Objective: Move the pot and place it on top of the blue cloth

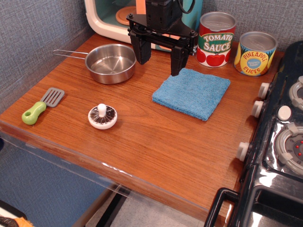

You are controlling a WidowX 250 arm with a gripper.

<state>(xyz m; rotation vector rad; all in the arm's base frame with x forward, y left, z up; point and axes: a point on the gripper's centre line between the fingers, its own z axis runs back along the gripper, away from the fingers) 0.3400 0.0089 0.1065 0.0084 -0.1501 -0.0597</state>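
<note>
The pot needs to go on the blue cloth [191,92]. My gripper should next grab the pot by its steel rim [134,65] opposite the wire handle.
The pot [111,63] is a shiny steel saucepan at the back left of the wooden table, its thin wire handle pointing left. The blue cloth [191,92] lies flat to its right, near the table's middle. My gripper [159,63] hangs between them, above the table, with its two black fingers spread wide. Its left finger [142,53] is by the pot's right rim and its right finger [177,62] is over the cloth's back left corner. The gripper is open and holds nothing.
A tomato sauce can [216,39] and a pineapple slices can [255,53] stand at the back right. A green-handled spatula [41,106] and a white mushroom toy [102,116] lie front left. A toy stove [284,137] borders the right edge.
</note>
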